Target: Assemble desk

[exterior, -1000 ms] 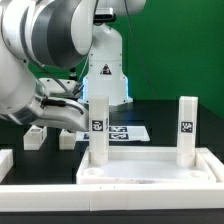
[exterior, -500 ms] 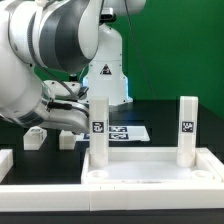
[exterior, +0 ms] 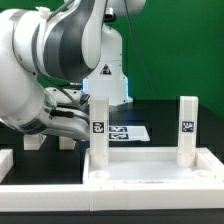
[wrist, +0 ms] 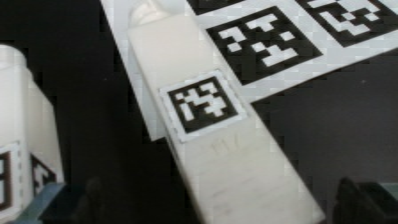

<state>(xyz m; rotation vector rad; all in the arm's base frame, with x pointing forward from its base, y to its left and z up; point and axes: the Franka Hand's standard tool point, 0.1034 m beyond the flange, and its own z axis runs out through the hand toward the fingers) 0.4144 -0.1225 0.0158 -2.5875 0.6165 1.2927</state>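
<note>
The tagged white leg post has my fingers reaching down beside it, near the black table, so my gripper needs to close on it.
The desk slab point(exterior: 150, 163) lies at the front, with two leg posts standing upright on it, one on the exterior view's left point(exterior: 100, 130) and one on the right point(exterior: 187, 128). Two loose leg posts lie behind it on the black table point(exterior: 68, 140) point(exterior: 33, 140). My gripper point(exterior: 64, 120) hangs low over them, and the arm hides much of it. In the wrist view a tagged white leg post point(wrist: 205, 110) runs between the open jaws of my gripper point(wrist: 205, 197), and both dark fingertips point(wrist: 365, 195) stand clear of its sides. A second post point(wrist: 18, 130) lies beside it.
The marker board point(exterior: 127, 132) point(wrist: 267, 38) lies flat behind the slab, close to the end of the loose post. A low white border rail point(exterior: 15, 165) runs along the exterior view's left. The robot's white base point(exterior: 105, 70) stands at the back.
The arm has swung over and the hand has sunk lower toward the loose leg posts. The jaws stay open. The slab and its two upright posts have not moved.
</note>
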